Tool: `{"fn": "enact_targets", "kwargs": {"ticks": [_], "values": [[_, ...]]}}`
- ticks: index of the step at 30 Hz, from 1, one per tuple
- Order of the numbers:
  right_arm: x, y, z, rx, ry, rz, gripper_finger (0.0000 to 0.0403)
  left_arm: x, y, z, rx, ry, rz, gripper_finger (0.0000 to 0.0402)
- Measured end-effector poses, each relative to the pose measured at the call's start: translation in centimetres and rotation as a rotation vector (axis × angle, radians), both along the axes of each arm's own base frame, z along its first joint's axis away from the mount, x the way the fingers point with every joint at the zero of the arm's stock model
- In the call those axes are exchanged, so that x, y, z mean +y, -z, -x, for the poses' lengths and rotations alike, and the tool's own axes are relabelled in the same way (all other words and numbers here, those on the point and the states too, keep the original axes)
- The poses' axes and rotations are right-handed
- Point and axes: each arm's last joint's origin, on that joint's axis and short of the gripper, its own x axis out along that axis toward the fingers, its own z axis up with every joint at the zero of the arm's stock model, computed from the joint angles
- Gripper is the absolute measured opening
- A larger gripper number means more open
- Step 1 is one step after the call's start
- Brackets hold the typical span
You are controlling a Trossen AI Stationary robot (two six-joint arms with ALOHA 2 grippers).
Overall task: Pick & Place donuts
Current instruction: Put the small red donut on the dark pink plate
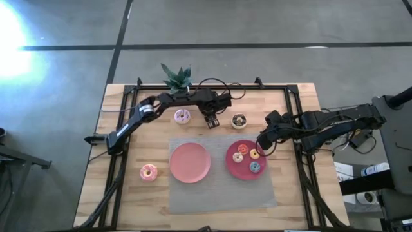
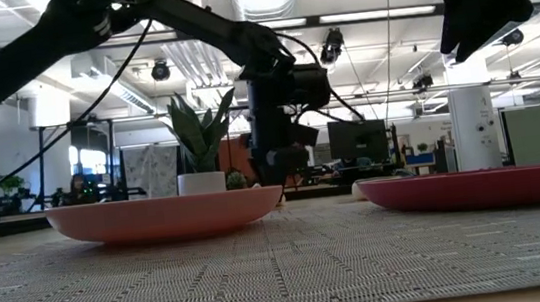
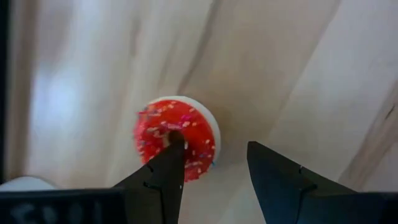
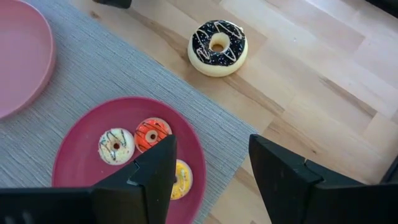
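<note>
My left gripper should next grab the red sprinkled donut by its ring side [image 3: 202, 140] to pass it to my right gripper, since it has to go on the dark pink plate.
A tiny red sprinkled donut [image 3: 186, 134] lies flat on the bare wood near the table's far edge. My left gripper [image 1: 211, 120] [image 3: 211, 155] hangs open right over it, one fingertip [image 3: 175, 144] above the donut's hole and the other beside the ring. Several tiny donuts [image 1: 247, 156] [image 4: 151, 134] lie on the dark pink plate [image 1: 233, 169]. My right gripper [image 1: 262, 143] [image 4: 211, 152] hovers open above that plate's right rim. On the wood lie the chocolate donut [image 1: 239, 120] [image 4: 217, 46], the white-pink sprinkled donut [image 1: 182, 116] and the pink donut [image 1: 148, 172]. My left gripper comes at the red donut from above, pointing down. One fingertip [image 3: 176, 149] covers the ring's hole [image 3: 169, 133]. Whether that fingertip touches the donut, I cannot tell. The donut lies flat on the table.
A light pink plate [image 1: 190, 162] [image 2: 166, 214] sits on the grey woven mat [image 1: 219, 193] beside the dark plate [image 2: 480, 187]. A potted plant [image 1: 176, 77] [image 2: 199, 148] stands at the far edge. A black frame [image 1: 122, 129] runs along the table's sides.
</note>
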Motion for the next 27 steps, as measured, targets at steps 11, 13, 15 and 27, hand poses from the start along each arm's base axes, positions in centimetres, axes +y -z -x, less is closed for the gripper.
{"fn": "enact_targets", "kwargs": {"ticks": [11, 13, 15, 27], "values": [[-0.06, -0.02, 0.0, -0.003, 0.008, 0.022, 0.0191, 0.03, 0.75, 0.12, 0.013, 0.008, -0.02, 0.0139], [-0.06, -0.02, 0.0, -0.003, 0.008, 0.022, 0.0191, 0.06, 0.74, 0.13, 0.025, 0.023, -0.039, 0.0126], [-0.06, -0.01, 0.0, -0.003, 0.008, 0.022, 0.0192, 0.15, 0.72, 0.14, 0.04, 0.037, -0.071, 0.0106], [-0.06, 0.0, -0.01, 0.001, -0.003, 0.028, 0.019, 0.42, 0.36, 0.3, 0.07, 0.094, -0.115, 0.0002]]}}
